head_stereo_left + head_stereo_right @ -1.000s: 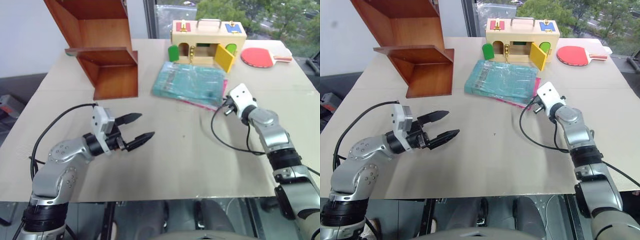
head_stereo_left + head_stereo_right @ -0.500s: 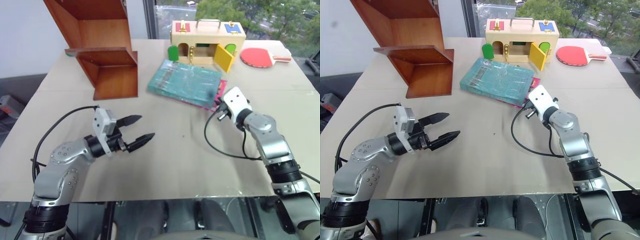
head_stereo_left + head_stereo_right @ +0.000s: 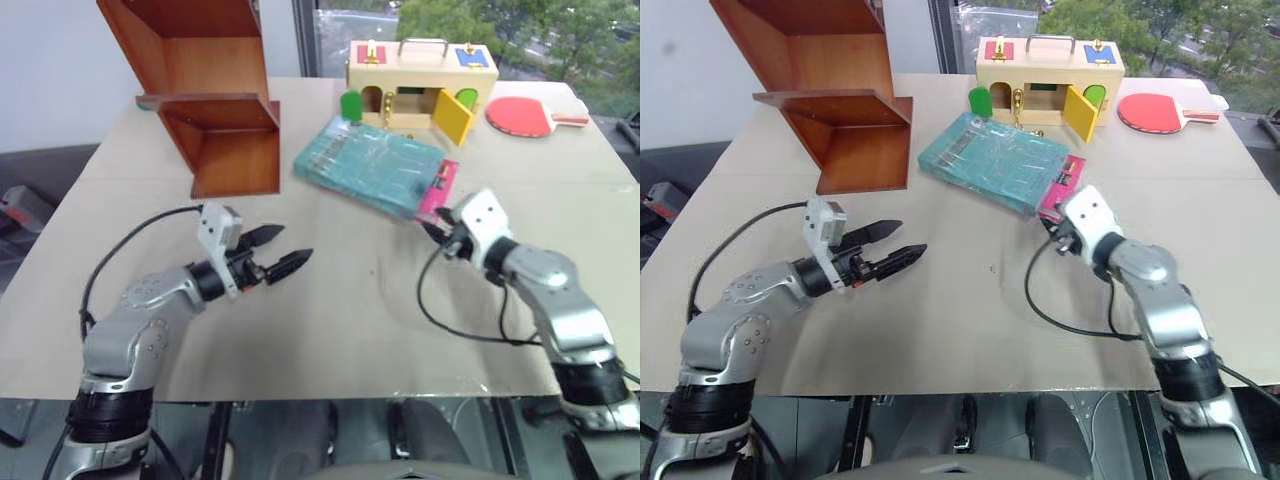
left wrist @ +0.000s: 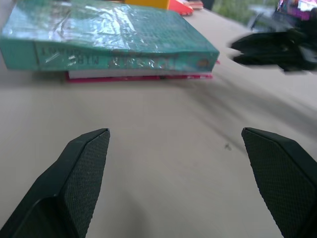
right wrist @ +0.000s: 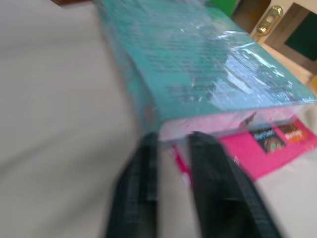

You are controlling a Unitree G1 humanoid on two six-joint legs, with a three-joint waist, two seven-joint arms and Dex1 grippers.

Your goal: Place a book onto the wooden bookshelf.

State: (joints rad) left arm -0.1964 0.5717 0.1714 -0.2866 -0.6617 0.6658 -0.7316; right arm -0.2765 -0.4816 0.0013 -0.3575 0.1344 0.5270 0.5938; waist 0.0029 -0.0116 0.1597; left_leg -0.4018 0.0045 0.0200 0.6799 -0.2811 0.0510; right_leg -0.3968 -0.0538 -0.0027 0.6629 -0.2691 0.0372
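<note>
My left gripper will grab the middle of the teal-green book's spine next, because the spine (image 3: 312, 180) faces me and is thin enough to fit between my open fingers.
The teal-green book (image 3: 370, 165) lies flat on a bright pink book (image 3: 437, 190) at mid-table, askew. To its left, at the back, stands the reddish-brown wooden bookshelf (image 3: 215, 90). My right gripper (image 3: 437, 230) sits at the stack's near right corner. Its fingers (image 5: 143, 163) are slightly parted with nothing clamped, their tips just short of the teal book (image 5: 208, 64) and the pink book's (image 5: 267, 144) edge. My left gripper (image 3: 290, 245) hovers open over bare table, pointing toward the stack's spine side (image 4: 109, 34), well short of it.
A pale wooden box with coloured doors (image 3: 420, 85) stands behind the books, with a red table-tennis paddle (image 3: 520, 115) to its right. The cardboard-coloured table (image 3: 350, 330) stretches bare between the two grippers. Black cables hang from both wrists.
My right gripper drew back toward me and its fingers parted. The book stack slid and turned with it, and more of the pink book now shows. My left gripper edged forward.
</note>
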